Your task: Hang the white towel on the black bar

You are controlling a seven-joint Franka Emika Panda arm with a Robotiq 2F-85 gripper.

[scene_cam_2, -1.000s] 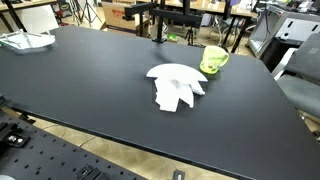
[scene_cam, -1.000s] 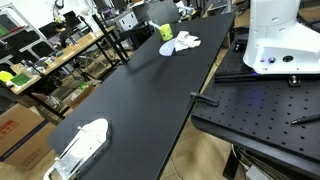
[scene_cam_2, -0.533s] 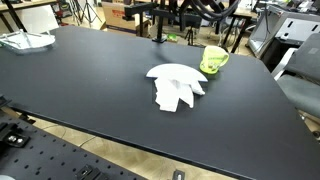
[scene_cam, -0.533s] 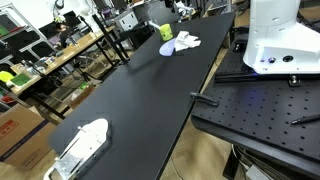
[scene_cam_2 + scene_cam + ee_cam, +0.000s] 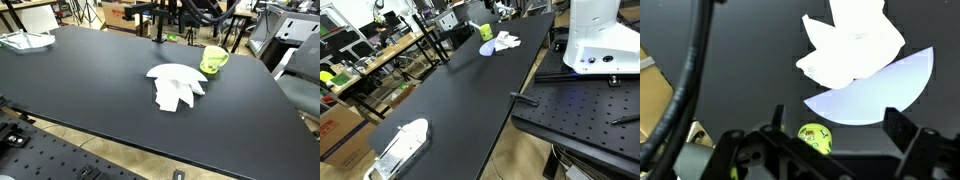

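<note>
I should next grab the white towel (image 5: 500, 43) by its bunched folds next to the separate flat purple half-circle. The cloth then stays free to hang over the black bar.
The white towel (image 5: 500, 43) lies crumpled on the black table (image 5: 450, 100), near its far end. It also shows in an exterior view (image 5: 176, 85) and at the top of the wrist view (image 5: 850, 45), where a separate flat purple half-circle lies partly under the bunched folds. A green cup (image 5: 214, 59) stands just beside it. The black bar (image 5: 152, 10) stands on a post at the table's back edge. My gripper (image 5: 835, 125) is open and empty, hovering above the table with the cup (image 5: 815, 137) between its fingers in the picture and the towel further ahead.
A white plastic fixture (image 5: 400, 145) lies at the opposite end of the table (image 5: 25, 40). The white robot base (image 5: 600, 35) stands on a perforated plate (image 5: 580, 110) beside the table. Cluttered benches line the room behind.
The arm and its cables have come into view at the table's back edge near the black bar. The towel and cup have not moved.
</note>
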